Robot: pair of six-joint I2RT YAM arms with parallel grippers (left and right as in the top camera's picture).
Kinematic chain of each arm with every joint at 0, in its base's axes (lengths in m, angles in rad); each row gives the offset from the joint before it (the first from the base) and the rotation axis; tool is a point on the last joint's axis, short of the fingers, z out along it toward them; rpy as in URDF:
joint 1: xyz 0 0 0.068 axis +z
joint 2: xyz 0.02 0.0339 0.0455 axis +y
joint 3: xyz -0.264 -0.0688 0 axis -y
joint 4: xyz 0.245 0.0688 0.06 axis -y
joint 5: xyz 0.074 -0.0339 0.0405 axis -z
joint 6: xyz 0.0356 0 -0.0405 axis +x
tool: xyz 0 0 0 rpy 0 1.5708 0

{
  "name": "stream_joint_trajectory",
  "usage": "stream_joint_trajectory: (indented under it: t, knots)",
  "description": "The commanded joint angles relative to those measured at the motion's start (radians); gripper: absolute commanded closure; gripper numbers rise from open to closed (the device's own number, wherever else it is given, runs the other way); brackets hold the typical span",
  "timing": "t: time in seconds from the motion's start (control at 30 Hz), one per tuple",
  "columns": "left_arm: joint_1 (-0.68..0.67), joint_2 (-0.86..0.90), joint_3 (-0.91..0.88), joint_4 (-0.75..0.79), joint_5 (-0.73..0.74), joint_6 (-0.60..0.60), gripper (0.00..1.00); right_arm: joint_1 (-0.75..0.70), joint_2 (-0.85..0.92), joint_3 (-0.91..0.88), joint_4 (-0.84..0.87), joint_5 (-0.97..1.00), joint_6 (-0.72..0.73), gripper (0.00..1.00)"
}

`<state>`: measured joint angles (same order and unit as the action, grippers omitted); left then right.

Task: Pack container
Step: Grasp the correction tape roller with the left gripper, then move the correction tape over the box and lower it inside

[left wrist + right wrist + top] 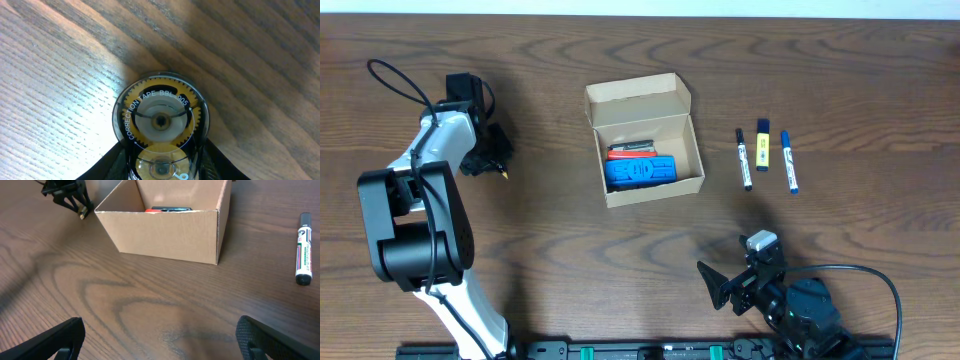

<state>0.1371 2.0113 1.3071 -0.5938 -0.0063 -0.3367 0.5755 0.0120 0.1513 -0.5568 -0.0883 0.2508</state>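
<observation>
The dispenser would come up off the wood if I lifted my left gripper now, because the gripper is closed firmly around the correction tape dispenser [505, 175] [160, 125].
The tan cardboard container [645, 140] stands open at the table's middle, flap lid back. A blue item [640, 172] and a red-and-black item [630, 150] lie inside. It also shows in the right wrist view [165, 227]. My left gripper [492, 155] is at the far left, shut on a clear correction tape dispenser [160, 125] with yellow gears, close above the wood. My right gripper [730, 285] is open and empty near the front edge, facing the container. A black marker [744, 158], a yellow highlighter [763, 143] and a blue marker [789, 161] lie right of the container.
The black marker also shows in the right wrist view [301, 248]. The wooden table [570, 250] is bare between the right gripper and the container. A black rail [650, 351] runs along the front edge.
</observation>
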Motion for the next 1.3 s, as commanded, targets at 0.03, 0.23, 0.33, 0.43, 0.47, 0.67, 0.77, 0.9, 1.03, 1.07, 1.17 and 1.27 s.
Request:
stream_joint_trajectory:
  t: [0.03, 0.23, 0.33, 0.43, 0.47, 0.67, 0.77, 0.9, 1.03, 1.07, 1.17, 1.27]
  knots:
    - [-0.003, -0.083, -0.019, -0.011, -0.004, 0.047, 0.75, 0.008, -0.005, -0.004, 0.0, 0.01, -0.017, 0.01]
    - [-0.05, -0.256, -0.019, -0.011, -0.003, 0.134, 0.75, 0.008, -0.005, -0.004, 0.0, 0.01, -0.017, 0.01]
    - [-0.124, -0.354, -0.019, -0.007, 0.001, 0.23, 0.75, 0.008, -0.005, -0.004, 0.0, 0.01, -0.017, 0.01]
    - [-0.229, -0.428, -0.019, 0.009, 0.006, 0.354, 0.74, 0.008, -0.005, -0.004, 0.0, 0.01, -0.017, 0.01]
    - [-0.27, -0.448, -0.019, 0.02, 0.006, 0.387, 0.74, 0.008, -0.005, -0.004, 0.0, 0.01, -0.017, 0.01]
    - [-0.512, -0.476, -0.018, 0.108, 0.04, 0.56, 0.77, 0.008, -0.005, -0.004, 0.0, 0.01, -0.017, 0.01]
    - [-0.599, -0.472, -0.017, 0.154, 0.079, 0.656, 0.76, 0.008, -0.005, -0.004, 0.0, 0.01, -0.017, 0.01]
    - [-0.667, -0.454, -0.016, 0.155, 0.121, 0.816, 0.73, 0.008, -0.005, -0.004, 0.0, 0.01, -0.017, 0.01]
    - [-0.697, -0.409, -0.016, 0.109, 0.221, 1.005, 0.7, 0.008, -0.005, -0.004, 0.0, 0.01, -0.017, 0.01]
    - [-0.703, -0.394, -0.016, 0.108, 0.218, 1.04, 0.7, 0.008, -0.005, -0.004, 0.0, 0.01, -0.017, 0.01]
    - [-0.71, -0.334, -0.016, 0.108, 0.202, 1.145, 0.73, 0.008, -0.005, -0.004, 0.0, 0.01, -0.017, 0.01]
    - [-0.71, -0.28, -0.016, 0.1, 0.189, 1.18, 0.77, 0.008, -0.005, -0.004, 0.0, 0.01, -0.017, 0.01]
